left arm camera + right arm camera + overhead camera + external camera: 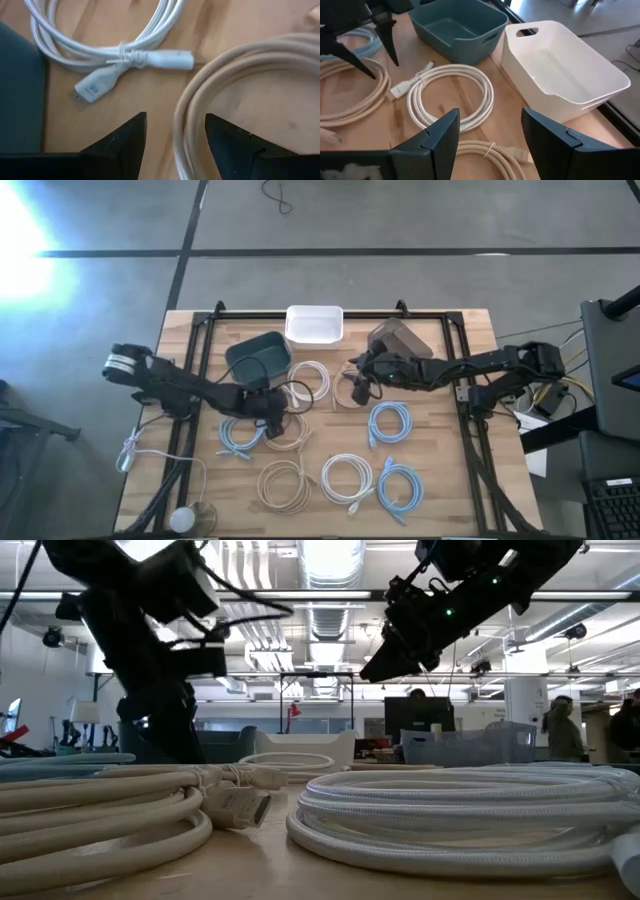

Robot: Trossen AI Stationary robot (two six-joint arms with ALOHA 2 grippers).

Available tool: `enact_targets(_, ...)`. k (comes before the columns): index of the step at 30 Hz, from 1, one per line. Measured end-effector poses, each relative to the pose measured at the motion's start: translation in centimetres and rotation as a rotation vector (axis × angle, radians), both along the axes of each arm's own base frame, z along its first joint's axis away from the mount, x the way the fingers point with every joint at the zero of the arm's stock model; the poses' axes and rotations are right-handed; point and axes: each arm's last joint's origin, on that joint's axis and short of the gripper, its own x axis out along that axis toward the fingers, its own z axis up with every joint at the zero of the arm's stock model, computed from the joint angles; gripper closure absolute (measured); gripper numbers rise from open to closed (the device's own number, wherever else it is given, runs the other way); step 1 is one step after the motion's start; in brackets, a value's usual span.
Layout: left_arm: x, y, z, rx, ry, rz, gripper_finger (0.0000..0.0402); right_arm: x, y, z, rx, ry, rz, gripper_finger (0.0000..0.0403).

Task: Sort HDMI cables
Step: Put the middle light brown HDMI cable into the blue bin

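Observation:
My left gripper is above the tan coil and needs to grab it next by its bundled pieces of cable. The job is to sort the cables.
Several coiled cables lie flat on the wooden table: light blue point(240, 436) point(388, 423) point(400, 486), white point(311, 380) point(347, 477) and tan point(283, 484). My left gripper point(275, 416) is low and open over a tan coil point(287, 434). In the left wrist view its fingers point(129, 141) stand on either side of that tan coil's strands point(192, 120). My right gripper point(358, 387) is open and raised above another tan coil point(492, 151), next to the white coil point(451, 95).
At the table's far side stand a teal bin point(258, 356), a white bin point(314, 326) and a brown bin point(396, 338). A loose white cord with a round puck end point(186, 518) lies at the near left corner. Black frame rails point(200, 350) run along both sides.

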Motion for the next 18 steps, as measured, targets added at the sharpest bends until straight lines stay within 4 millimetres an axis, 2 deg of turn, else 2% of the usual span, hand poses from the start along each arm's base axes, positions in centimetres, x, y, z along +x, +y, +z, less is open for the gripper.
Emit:
enact_targets(7,0.3,0.1,-1.2,0.030,0.047,-0.011,0.0196,0.4,0.0,-0.3,-0.026,0.027,0.019,0.0193)
enact_targets(10,0.4,0.1,-1.4,0.031,0.053,-0.014,0.0210,0.4,0.0,-0.1,-0.027,0.022,0.020,0.0193)
enact_targets(13,0.4,0.0,-1.3,0.022,0.048,-0.018,0.0246,0.3,0.0,0.0,-0.025,0.012,0.018,0.0193)
enact_targets(18,0.3,0.0,-0.8,0.016,0.034,-0.021,0.0326,0.3,0.0,-0.1,-0.022,0.015,0.016,0.0193)
